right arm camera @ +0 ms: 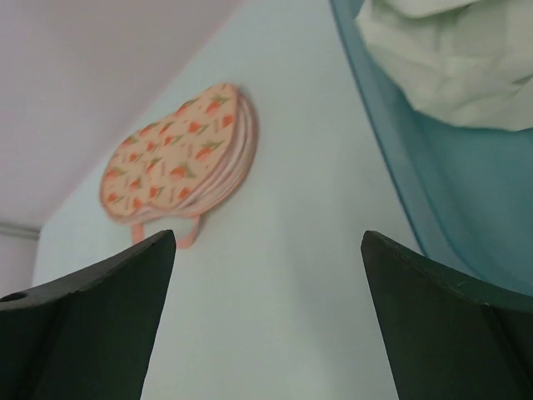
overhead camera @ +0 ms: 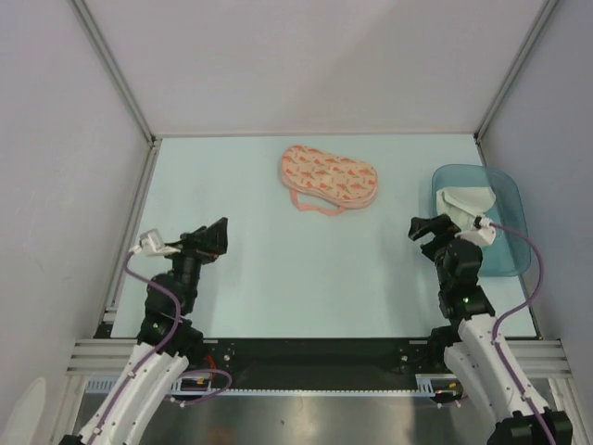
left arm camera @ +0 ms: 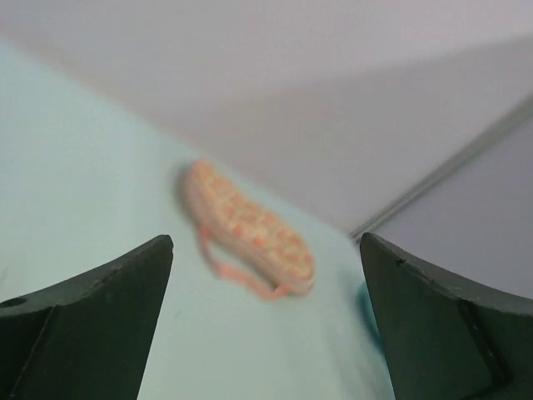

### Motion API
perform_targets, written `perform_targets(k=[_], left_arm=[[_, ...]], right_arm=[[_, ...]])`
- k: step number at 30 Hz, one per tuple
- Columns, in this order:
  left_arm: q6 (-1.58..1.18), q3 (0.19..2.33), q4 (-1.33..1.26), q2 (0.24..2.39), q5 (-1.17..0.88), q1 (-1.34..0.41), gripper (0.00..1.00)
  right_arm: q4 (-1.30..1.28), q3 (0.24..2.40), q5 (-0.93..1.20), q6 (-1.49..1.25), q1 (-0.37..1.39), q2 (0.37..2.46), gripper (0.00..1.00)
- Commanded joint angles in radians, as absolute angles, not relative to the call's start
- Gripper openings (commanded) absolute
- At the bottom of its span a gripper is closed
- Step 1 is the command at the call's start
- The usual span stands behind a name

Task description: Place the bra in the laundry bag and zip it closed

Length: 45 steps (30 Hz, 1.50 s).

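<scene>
The laundry bag's top panel needs to be folded open for the bra (overhead camera: 466,202), so my right gripper needs to grab the panel next by its edge on the strap-loop side.
The laundry bag (overhead camera: 328,177) is a peach-pink pouch with orange print and a pink strap loop, lying closed at the far middle of the table. It also shows in the left wrist view (left arm camera: 250,227) and the right wrist view (right arm camera: 179,154). The white bra (overhead camera: 466,202) lies in the teal tray (overhead camera: 506,239) at the right; it also shows in the right wrist view (right arm camera: 454,58). My left gripper (overhead camera: 215,237) is open and empty over the left of the table. My right gripper (overhead camera: 426,229) is open and empty just left of the tray.
The teal tray's left wall (right arm camera: 416,167) runs along the right of the right wrist view. Pale walls with metal frame posts (overhead camera: 116,69) enclose the table on three sides. The black rail (overhead camera: 315,357) marks the near edge.
</scene>
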<state>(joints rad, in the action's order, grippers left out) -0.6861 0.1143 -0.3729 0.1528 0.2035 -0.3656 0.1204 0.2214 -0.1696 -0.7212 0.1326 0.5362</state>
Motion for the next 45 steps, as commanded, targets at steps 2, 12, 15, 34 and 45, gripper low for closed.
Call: perform_targets(k=[2,12,15,34,45], left_arm=[[-0.769,0.461,0.239,0.375,0.396,-0.356,1.0],[-0.604,0.565,0.327,0.442,0.082,-0.354,1.0],[-0.61,0.532,0.324,0.405,0.009,-0.354,1.0],[-0.615,0.522,0.402,0.324,-0.103,-0.354,1.0],[-0.624,0.532,0.413,0.334,-0.114,-0.354,1.0]], right_arm=[[-0.123,0.486,-0.364,-0.646,0.103,0.725,1.0],[0.074,0.861,-0.07,-0.445,0.11,1.292,1.0],[0.057,1.054,-0.08,-0.321,0.217,1.526,1.0],[-0.041,1.681,-0.098,0.238,0.531,2.232,0.59],[-0.181,1.813,-0.026,0.268,0.531,2.362,0.45]])
